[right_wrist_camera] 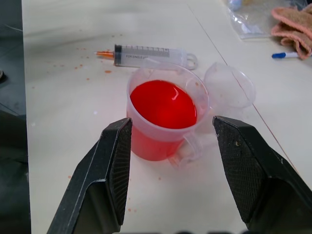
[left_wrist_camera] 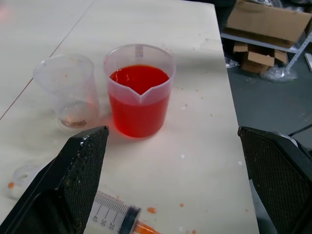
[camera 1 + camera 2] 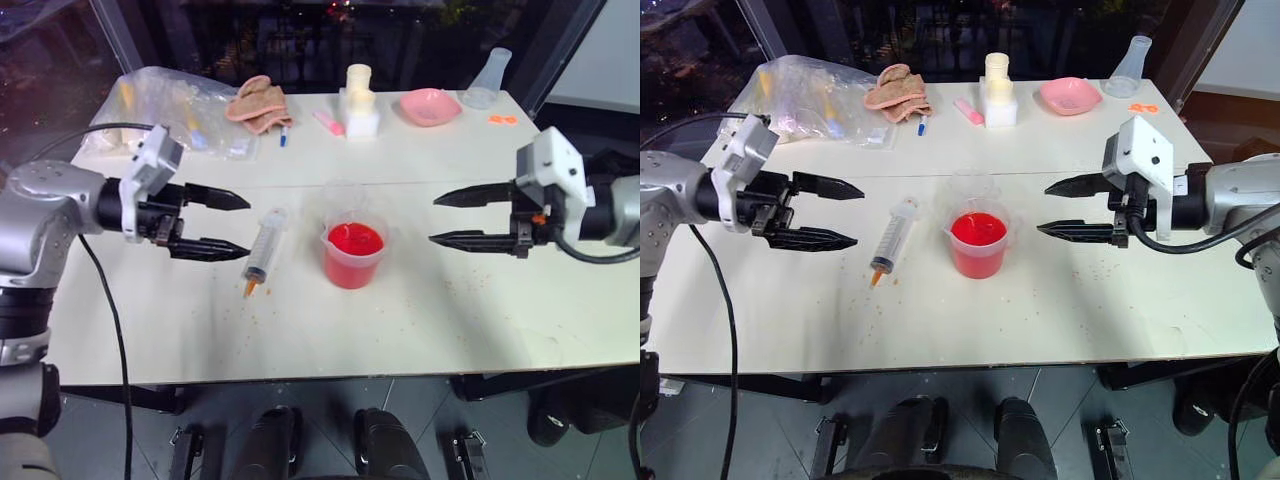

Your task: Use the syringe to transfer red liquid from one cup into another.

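I need to grab the syringe next with my left gripper, around its clear body near the middle, because the syringe is long and has a thin orange tip (image 3: 250, 288) at one end.
The syringe (image 3: 263, 250) lies flat on the white table (image 3: 450, 310), its orange tip (image 3: 249, 288) toward the front edge, its barrel clear. Just right of it stands one cup (image 3: 353, 252) about half full of red liquid (image 3: 354, 240). A second, empty clear cup (image 3: 342, 195) stands right behind it. My left gripper (image 3: 247, 227) hovers open to the left of the syringe and points right, nothing between its fingers (image 2: 73, 185). My right gripper (image 3: 433, 220) hovers open to the right of the red cup and points left at it, apart from it.
Along the table's back stand a crumpled plastic bag (image 3: 175, 105), a tan cloth (image 3: 258, 102), a blue-capped pen (image 3: 284, 135), a white bottle on a block (image 3: 360, 100), a pink dish (image 3: 430, 105) and a conical flask (image 3: 490, 75). Small orange drops speckle the table near the syringe.
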Action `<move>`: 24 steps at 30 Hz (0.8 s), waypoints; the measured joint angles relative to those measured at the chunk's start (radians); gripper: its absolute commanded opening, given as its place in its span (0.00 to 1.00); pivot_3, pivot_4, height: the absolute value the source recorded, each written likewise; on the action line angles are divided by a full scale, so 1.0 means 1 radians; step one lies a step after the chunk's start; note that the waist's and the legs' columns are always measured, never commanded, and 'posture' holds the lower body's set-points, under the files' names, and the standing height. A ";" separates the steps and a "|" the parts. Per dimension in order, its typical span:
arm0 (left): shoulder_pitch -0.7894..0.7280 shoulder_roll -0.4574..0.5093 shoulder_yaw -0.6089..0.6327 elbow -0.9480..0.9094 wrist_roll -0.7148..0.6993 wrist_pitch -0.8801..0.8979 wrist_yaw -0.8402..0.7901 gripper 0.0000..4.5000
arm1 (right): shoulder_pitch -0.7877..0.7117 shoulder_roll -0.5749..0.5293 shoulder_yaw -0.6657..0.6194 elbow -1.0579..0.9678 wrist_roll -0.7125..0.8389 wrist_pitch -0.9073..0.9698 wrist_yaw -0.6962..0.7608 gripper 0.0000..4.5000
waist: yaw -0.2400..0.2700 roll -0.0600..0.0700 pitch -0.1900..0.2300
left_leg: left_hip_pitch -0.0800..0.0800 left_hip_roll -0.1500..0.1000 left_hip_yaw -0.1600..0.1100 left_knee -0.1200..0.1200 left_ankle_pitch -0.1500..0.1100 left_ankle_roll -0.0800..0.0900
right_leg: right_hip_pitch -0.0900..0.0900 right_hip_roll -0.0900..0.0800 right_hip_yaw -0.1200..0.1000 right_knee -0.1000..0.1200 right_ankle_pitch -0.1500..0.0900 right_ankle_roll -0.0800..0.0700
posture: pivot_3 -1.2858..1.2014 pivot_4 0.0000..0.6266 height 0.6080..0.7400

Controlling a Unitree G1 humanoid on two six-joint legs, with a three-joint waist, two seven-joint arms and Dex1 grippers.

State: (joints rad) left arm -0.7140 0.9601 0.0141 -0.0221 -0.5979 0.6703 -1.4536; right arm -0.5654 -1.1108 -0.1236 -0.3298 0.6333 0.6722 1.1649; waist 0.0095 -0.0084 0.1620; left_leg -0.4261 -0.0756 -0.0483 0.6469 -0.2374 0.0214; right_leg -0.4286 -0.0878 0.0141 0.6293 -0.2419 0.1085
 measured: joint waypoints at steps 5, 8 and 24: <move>0.001 0.000 0.000 0.000 0.001 0.000 0.007 0.99 | -0.002 0.006 0.001 0.000 0.000 0.005 -0.001 0.61 | 0.000 0.000 0.000 | 0.000 0.000 0.000 0.000 0.000 0.000 | 0.000 0.000 0.000 0.000 0.000 0.000 | 0.52 0.24 1.00; 0.001 0.001 0.000 -0.001 0.001 0.001 0.012 0.99 | -0.002 0.009 0.001 0.000 0.000 0.010 -0.003 0.61 | 0.000 0.000 0.000 | 0.000 0.000 0.000 0.000 0.000 0.000 | 0.000 0.000 0.000 0.000 0.000 0.000 | 0.52 0.24 1.00; 0.001 0.001 0.000 -0.001 0.000 0.000 0.000 0.99 | -0.003 0.015 0.004 0.001 -0.005 0.010 -0.009 0.61 | 0.000 0.000 0.000 | 0.000 0.000 0.000 0.000 0.000 0.000 | 0.000 0.000 0.000 0.000 0.000 0.000 | 0.52 0.24 1.00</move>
State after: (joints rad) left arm -0.7128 0.9612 0.0139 -0.0228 -0.5976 0.6704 -1.4537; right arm -0.5685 -1.0962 -0.1194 -0.3291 0.6285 0.6823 1.1561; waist 0.0096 -0.0084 0.1620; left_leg -0.4261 -0.0757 -0.0482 0.6471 -0.2374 0.0214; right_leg -0.4286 -0.0878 0.0142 0.6295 -0.2418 0.1085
